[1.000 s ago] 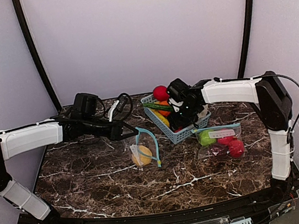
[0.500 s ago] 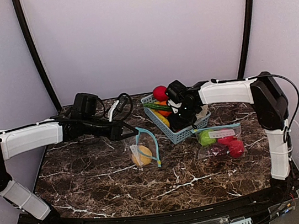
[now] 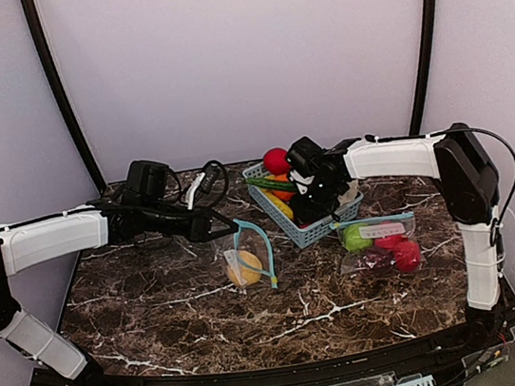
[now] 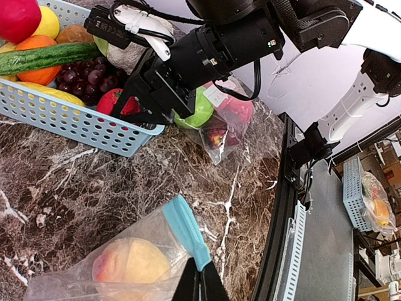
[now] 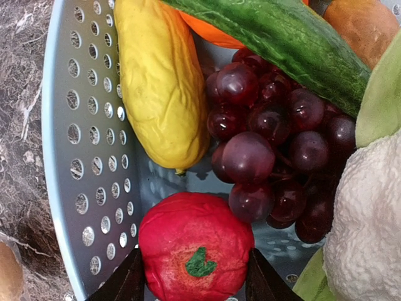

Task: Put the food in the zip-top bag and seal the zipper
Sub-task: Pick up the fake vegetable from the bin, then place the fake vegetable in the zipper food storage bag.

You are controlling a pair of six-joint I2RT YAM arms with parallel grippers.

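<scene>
I would bring up the red fruit if I raised my right gripper now, because its fingers hold the fruit from both sides and the top of the fruit is clear.
A clear zip-top bag with a blue zipper strip stands mid-table, and a yellow-pink fruit lies inside it. My left gripper is shut on the end of that strip, and the bag's mouth gapes. Most of the other food lies in a light-blue basket. My right gripper reaches into the basket, with its fingers pressed against both sides of a red fruit with a green mark. That fruit rests on the basket floor.
The basket also holds a yellow vegetable, purple grapes, a cucumber, an orange, a red ball and a cauliflower. A second bag with green and red fruit lies to the right. Cables lie behind.
The right gripper's jaws have narrowed onto the red fruit in the basket. The left arm and the bag have stayed still.
</scene>
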